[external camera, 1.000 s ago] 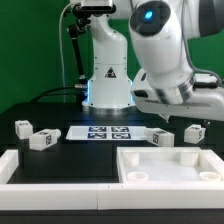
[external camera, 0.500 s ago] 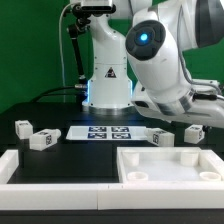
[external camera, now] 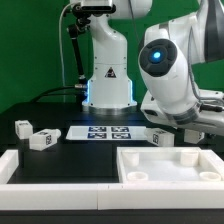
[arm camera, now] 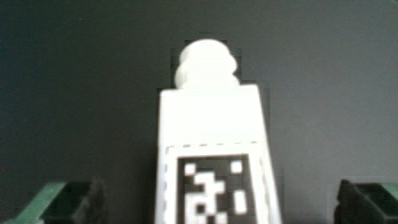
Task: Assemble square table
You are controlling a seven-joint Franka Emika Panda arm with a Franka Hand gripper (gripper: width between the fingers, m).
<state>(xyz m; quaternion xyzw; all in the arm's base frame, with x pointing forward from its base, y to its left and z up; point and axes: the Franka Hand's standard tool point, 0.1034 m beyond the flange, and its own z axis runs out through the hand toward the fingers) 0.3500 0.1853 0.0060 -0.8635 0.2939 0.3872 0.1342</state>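
Observation:
My gripper closes on the tagged leg now, since its fingers reach down on either side of the leg. Closing now would catch it.
In the wrist view a white table leg (arm camera: 214,120) with a black-and-white tag lies on the dark table, centred between my fingers. My gripper (arm camera: 214,205) is open wide, with a dark fingertip on each side (arm camera: 63,203), both clear of the leg. In the exterior view the arm hangs low at the right, and its bulk hides my fingers. The square table top (external camera: 170,165) lies rim-up at the front right. Two legs show beside the arm. Two more legs (external camera: 22,127) (external camera: 40,140) lie at the exterior view's left.
The marker board (external camera: 108,132) lies flat in front of the robot base (external camera: 108,85). A long low white rail (external camera: 50,165) runs along the front left, next to the table top.
The arm has swung toward the exterior view's right and come lower over the legs there. The parts on the table have not moved.

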